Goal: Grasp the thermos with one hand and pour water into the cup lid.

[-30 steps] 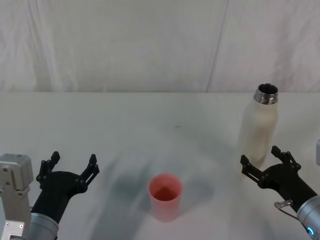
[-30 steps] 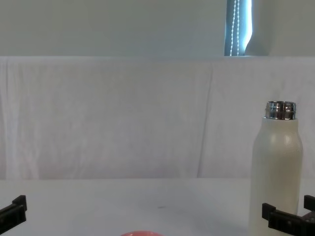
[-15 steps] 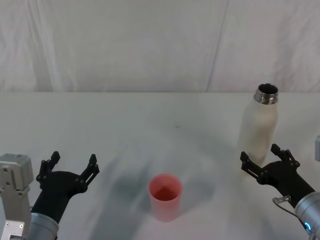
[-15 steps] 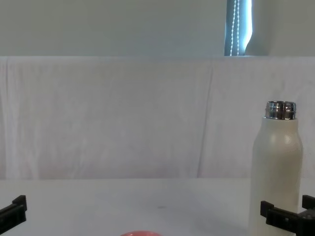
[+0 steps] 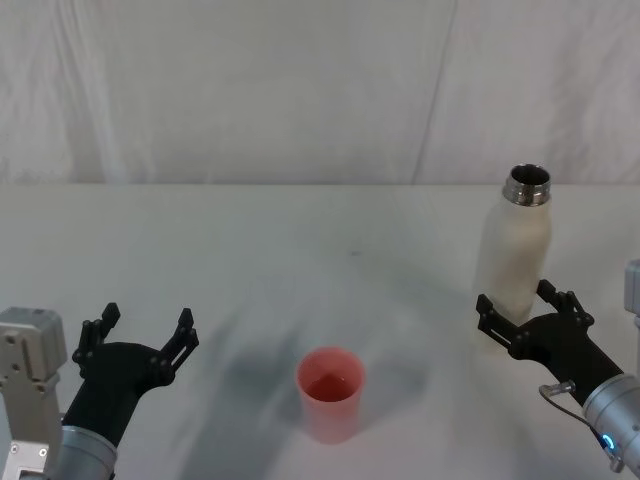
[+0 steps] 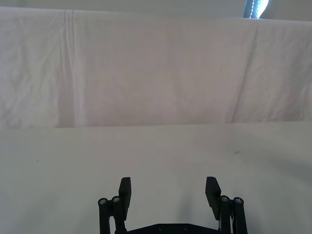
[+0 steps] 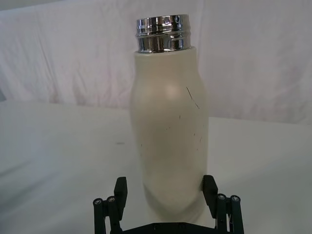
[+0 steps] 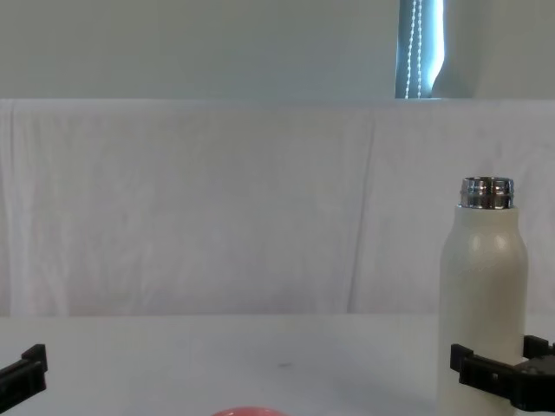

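Note:
The cream-white thermos will be grabbed next by its lower body (image 8: 475, 394) with my right gripper, to pour water into the pink-red cup lid (image 8: 250, 412).
The cream-white thermos (image 5: 513, 250) stands upright at the right of the table, its steel neck uncapped. My right gripper (image 5: 515, 300) is open, with one finger on each side of the thermos's lower body. In the right wrist view the thermos (image 7: 168, 131) sits between the fingers of the right gripper (image 7: 165, 190), close to one pad with a gap at the other. The pink-red cup stands near the front middle; the chest view catches just its rim (image 8: 245, 412). My left gripper (image 5: 147, 318) hovers open at the front left, holding nothing.
The white table (image 5: 300, 240) runs back to a white cloth backdrop (image 5: 300, 90). Bare tabletop lies between the cup and the thermos. In the left wrist view, bare tabletop lies ahead of the open left gripper (image 6: 168, 187).
My right gripper has moved forward until its fingers flank the thermos's base. The thermos has shifted slightly. The left arm has not moved.

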{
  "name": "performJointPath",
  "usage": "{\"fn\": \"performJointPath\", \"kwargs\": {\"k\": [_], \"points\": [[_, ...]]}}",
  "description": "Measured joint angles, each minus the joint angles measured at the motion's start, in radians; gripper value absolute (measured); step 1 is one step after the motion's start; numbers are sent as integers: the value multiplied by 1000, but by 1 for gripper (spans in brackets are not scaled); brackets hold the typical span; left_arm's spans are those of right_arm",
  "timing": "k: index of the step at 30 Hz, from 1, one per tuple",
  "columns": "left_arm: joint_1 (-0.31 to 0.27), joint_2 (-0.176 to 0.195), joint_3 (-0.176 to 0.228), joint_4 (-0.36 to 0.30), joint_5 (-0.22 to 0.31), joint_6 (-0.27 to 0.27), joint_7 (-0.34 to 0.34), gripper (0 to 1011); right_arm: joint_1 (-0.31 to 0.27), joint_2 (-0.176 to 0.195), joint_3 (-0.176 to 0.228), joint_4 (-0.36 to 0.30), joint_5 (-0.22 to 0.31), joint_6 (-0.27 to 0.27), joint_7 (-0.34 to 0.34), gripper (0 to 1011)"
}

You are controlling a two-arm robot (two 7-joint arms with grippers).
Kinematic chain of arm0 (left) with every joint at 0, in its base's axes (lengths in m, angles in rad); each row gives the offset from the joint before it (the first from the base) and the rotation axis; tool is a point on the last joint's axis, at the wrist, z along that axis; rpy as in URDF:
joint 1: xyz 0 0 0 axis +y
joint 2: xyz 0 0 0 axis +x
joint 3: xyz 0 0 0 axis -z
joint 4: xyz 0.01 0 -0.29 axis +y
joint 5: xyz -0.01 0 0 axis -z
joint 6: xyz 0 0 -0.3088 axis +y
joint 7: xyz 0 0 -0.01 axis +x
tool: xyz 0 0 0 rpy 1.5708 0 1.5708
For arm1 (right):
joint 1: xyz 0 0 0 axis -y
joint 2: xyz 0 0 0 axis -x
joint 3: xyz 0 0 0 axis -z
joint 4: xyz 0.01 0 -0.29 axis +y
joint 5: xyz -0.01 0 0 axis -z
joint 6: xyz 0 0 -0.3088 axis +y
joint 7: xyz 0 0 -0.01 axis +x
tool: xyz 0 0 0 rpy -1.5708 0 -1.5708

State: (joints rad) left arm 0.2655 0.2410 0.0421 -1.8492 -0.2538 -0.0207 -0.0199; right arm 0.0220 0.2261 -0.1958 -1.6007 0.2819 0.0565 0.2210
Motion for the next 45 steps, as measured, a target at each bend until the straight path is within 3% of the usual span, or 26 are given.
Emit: {"fn": "performJointPath", "kwargs": {"k": [20, 45], "points": [[0, 0, 0, 0, 0, 0, 0, 1001, 30, -12, -5, 22, -17, -3, -20, 1000], [0, 0, 0, 0, 0, 0, 0, 1001, 81, -41, -7, 95, -68, -10, -40, 1000]]}}
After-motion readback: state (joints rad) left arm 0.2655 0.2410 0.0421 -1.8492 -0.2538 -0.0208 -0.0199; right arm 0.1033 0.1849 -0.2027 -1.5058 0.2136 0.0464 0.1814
